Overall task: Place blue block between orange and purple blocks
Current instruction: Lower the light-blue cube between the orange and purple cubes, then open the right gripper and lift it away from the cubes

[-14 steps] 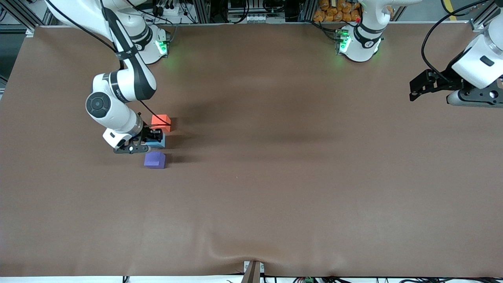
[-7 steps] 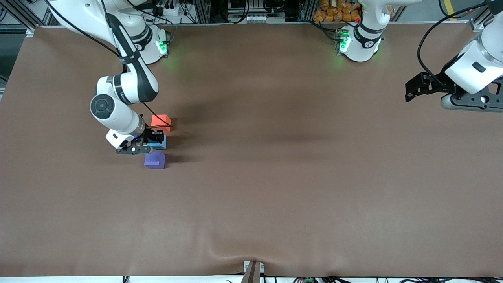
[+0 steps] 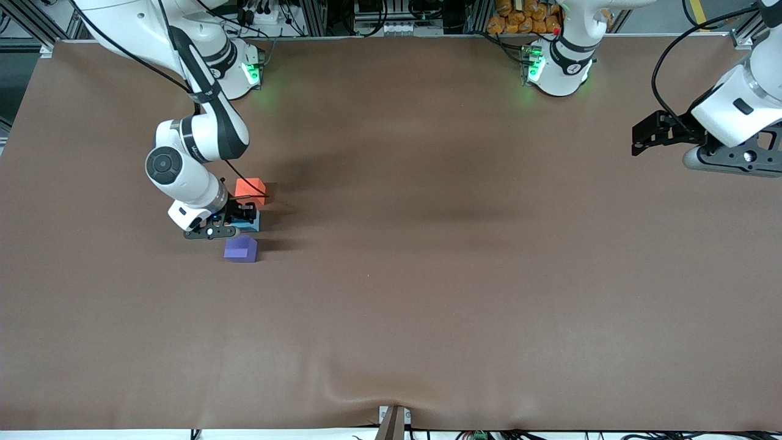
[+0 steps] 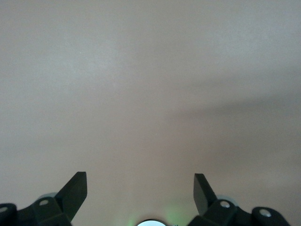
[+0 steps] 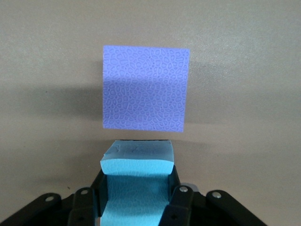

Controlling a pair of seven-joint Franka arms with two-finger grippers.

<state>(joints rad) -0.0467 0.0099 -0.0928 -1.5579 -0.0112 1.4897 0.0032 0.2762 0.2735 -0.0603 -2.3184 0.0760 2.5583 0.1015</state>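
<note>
The sky-blue block [image 3: 249, 223] sits low in line between the orange-red block and violet-purple block [image 3: 241, 249] and would rest there, so now it is time for my right gripper to let go.
My right gripper [image 3: 242, 215] is shut on the sky-blue block [image 3: 249, 223], which sits low between the orange-red block [image 3: 250, 188] and the violet-purple block [image 3: 241, 249] toward the right arm's end of the table. In the right wrist view the blue block [image 5: 136, 181] fills the gap between the fingers [image 5: 175, 202], and the purple block [image 5: 145, 88] lies just past it. The orange block is hidden in that view. My left gripper [image 3: 639, 137] is open, empty, and waits high over the left arm's end of the table; its wrist view [image 4: 140, 186] shows only bare table.
The brown table cover [image 3: 427, 256] has a small ridge at the edge nearest the front camera. The two arm bases [image 3: 556, 67] stand at the edge farthest from that camera.
My right gripper, with the blue block, has shifted slightly toward the left arm's end, between the orange and purple blocks. My left gripper has barely moved in the front view.
</note>
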